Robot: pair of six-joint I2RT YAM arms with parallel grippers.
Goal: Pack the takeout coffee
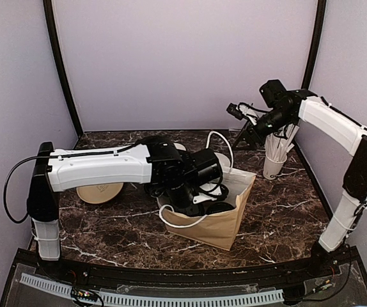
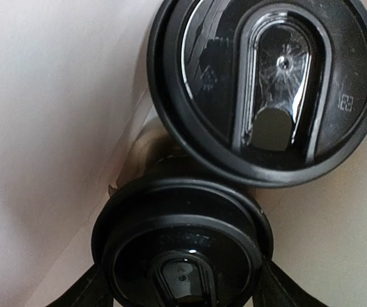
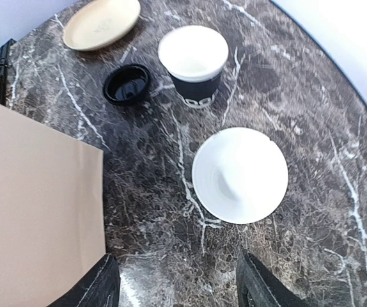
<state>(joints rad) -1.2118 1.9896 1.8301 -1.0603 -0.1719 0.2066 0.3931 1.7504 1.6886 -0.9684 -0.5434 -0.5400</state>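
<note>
The nearer cup is low beside the second lidded cup and would rest inside the brown paper bag (image 1: 217, 225), so my left gripper should open its fingers.
Two lidded takeout coffee cups stand close together inside the brown paper bag (image 1: 217, 225). In the left wrist view the nearer black dome lid (image 2: 180, 236) sits between my left gripper's (image 2: 183, 295) fingers (image 2: 284, 289), which press on its sides. The second lidded cup (image 2: 266, 83) is just beyond, touching it. From above, my left gripper is hidden down in the bag. A third black cup (image 3: 194, 62) stands open on the table, its loose black lid (image 3: 127, 84) beside it. My right gripper (image 3: 177, 284) hangs open and empty above the table (image 1: 246, 137).
A low white bowl (image 3: 240, 174) lies on the marble just ahead of the right gripper. A tan plate (image 3: 102, 23) (image 1: 100, 192) lies at the left. A white cup of wrapped straws (image 1: 274, 160) stands at the right, under the right arm. The bag's wall (image 3: 30, 204) is left of the right gripper.
</note>
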